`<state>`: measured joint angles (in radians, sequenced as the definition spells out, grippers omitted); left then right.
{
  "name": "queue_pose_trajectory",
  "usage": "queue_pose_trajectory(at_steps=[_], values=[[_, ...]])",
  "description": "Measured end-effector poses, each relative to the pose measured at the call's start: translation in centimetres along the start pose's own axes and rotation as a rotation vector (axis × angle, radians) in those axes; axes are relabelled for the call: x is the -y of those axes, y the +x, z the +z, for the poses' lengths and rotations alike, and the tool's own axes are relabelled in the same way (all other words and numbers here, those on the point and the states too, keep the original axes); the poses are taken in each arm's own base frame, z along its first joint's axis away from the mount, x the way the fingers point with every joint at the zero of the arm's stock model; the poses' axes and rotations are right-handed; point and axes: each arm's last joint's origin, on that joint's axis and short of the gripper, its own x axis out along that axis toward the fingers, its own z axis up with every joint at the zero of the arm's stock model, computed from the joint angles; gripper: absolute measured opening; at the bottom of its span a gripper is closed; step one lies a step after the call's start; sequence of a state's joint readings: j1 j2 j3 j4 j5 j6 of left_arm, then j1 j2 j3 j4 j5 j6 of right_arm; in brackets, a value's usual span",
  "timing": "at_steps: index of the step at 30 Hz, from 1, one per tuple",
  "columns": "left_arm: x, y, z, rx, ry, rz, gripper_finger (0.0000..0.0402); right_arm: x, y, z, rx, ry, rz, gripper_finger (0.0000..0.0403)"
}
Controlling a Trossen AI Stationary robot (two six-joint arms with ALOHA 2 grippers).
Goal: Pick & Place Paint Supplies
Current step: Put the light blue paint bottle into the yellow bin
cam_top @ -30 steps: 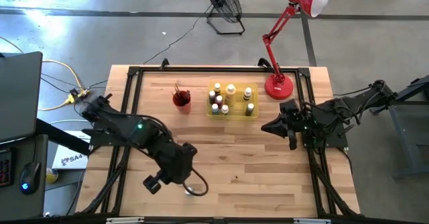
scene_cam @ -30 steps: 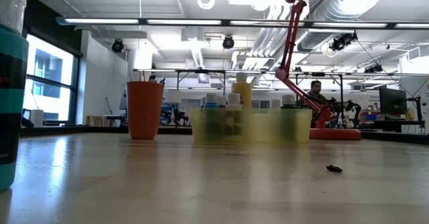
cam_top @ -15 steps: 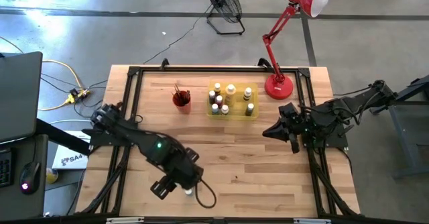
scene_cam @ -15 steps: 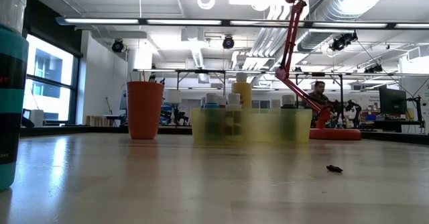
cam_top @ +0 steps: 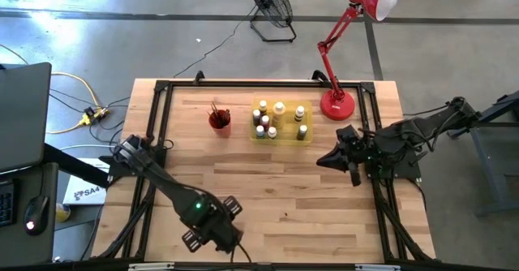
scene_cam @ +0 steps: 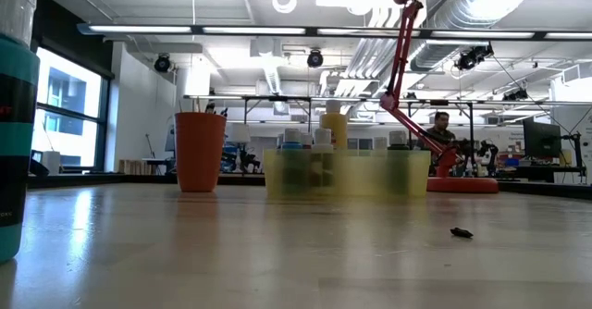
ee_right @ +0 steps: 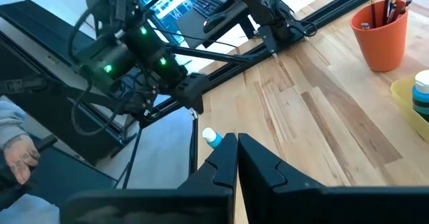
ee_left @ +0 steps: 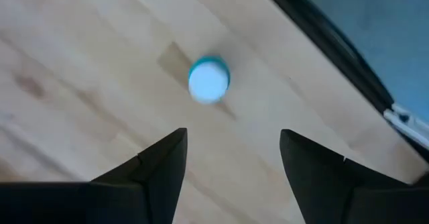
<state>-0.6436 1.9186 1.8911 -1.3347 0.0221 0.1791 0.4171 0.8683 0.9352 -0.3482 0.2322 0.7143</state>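
The left gripper will next grab the small teal bottle by its white cap [ee_left: 209, 80], so that it can put the bottle away in the yellow tray.
A small teal bottle with a white cap [ee_left: 209, 80] stands upright on the wood near the table's near edge, also visible in the right wrist view [ee_right: 211, 138] and close up in the low view [scene_cam: 14, 115]. My left gripper [ee_left: 231, 150] hangs above it, pointing down, open, touching nothing. In the high view my left gripper [cam_top: 217, 237] hides the bottle. Several capped bottles stand in the yellow tray [cam_top: 280, 135] at the back. Brushes stand in the red cup [cam_top: 219, 119]. My right gripper [cam_top: 320, 156] waits shut at the right side.
A red desk lamp [cam_top: 337, 105] stands on the table's back right corner. A black frame rail [ee_left: 322, 36] runs along the table's edge close to the teal bottle. A small dark scrap [scene_cam: 461, 232] lies on the wood. Bare wood lies between tray and near edge.
My left gripper has swung toward the table's near edge and sunk, tipping to point more steeply down. It now stands over the teal bottle and hides it in the high view. The bottle has kept its place.
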Motion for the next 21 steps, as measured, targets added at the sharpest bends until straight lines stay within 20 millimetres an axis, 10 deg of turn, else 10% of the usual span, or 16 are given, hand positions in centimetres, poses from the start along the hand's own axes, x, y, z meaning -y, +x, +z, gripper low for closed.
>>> queue_pose_trajectory(at_steps=[21], values=[[-0.3, 4.6, 0.3, 0.080, -0.060, 0.027, 0.0234, 0.0, 1.5, -0.7, -0.061, 0.012, -0.014, 0.0004]])
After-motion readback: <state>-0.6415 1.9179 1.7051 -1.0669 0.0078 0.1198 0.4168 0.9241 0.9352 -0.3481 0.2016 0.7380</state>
